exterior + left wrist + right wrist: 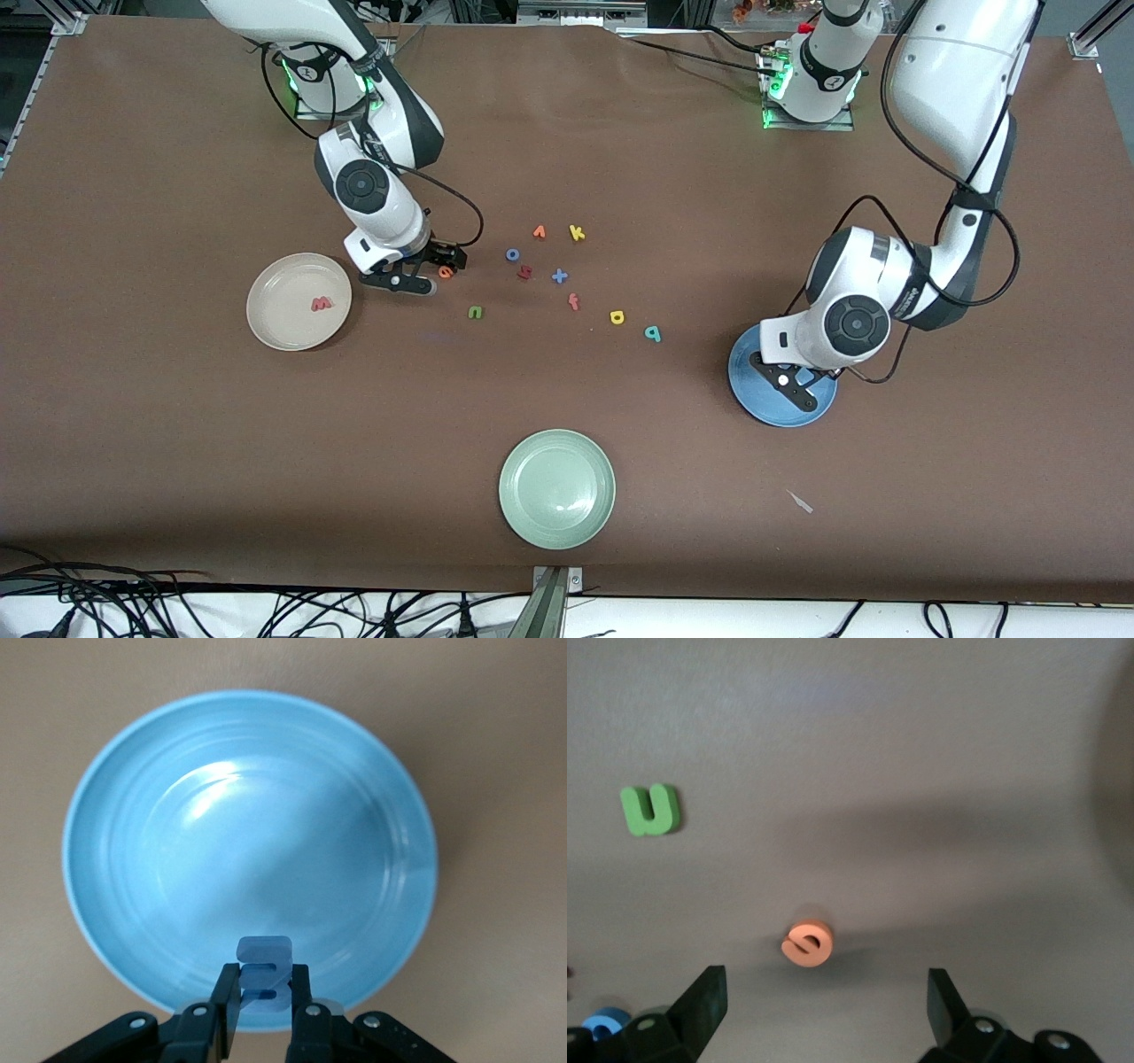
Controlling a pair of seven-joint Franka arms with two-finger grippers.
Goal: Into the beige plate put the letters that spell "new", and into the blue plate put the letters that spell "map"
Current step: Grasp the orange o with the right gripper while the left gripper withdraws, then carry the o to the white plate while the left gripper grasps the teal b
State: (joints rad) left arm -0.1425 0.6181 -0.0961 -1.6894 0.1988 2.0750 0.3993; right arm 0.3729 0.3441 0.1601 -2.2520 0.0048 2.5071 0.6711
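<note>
I should lower my right gripper about 3 cm toward the orange e (446,272) (807,943) before I close on the e. My fingertips stop short of the orange e, so they would miss if I closed now.
My left gripper (795,386) hangs over the blue plate (753,409), shut on the blue m (264,967) above the plate's bowl (133,859). My right gripper (425,269) is open low over the table beside the beige plate (275,323), and the orange e (446,271) lies just off its fingertips. In the right wrist view the e (807,943) lies flat ahead of the wide jaws of that gripper (824,994), with the green n (649,809) farther off. The salmon-pink w (322,304) lies in the beige plate. The green n (476,312), yellow a (617,316) and teal p (653,333) lie on the table.
Loose letters lie mid-table: orange v (539,232), yellow k (577,233), blue o (512,254), a dark red letter (524,273), blue x (559,276), red f (574,302). A pale green plate (556,488) stands nearest the front camera.
</note>
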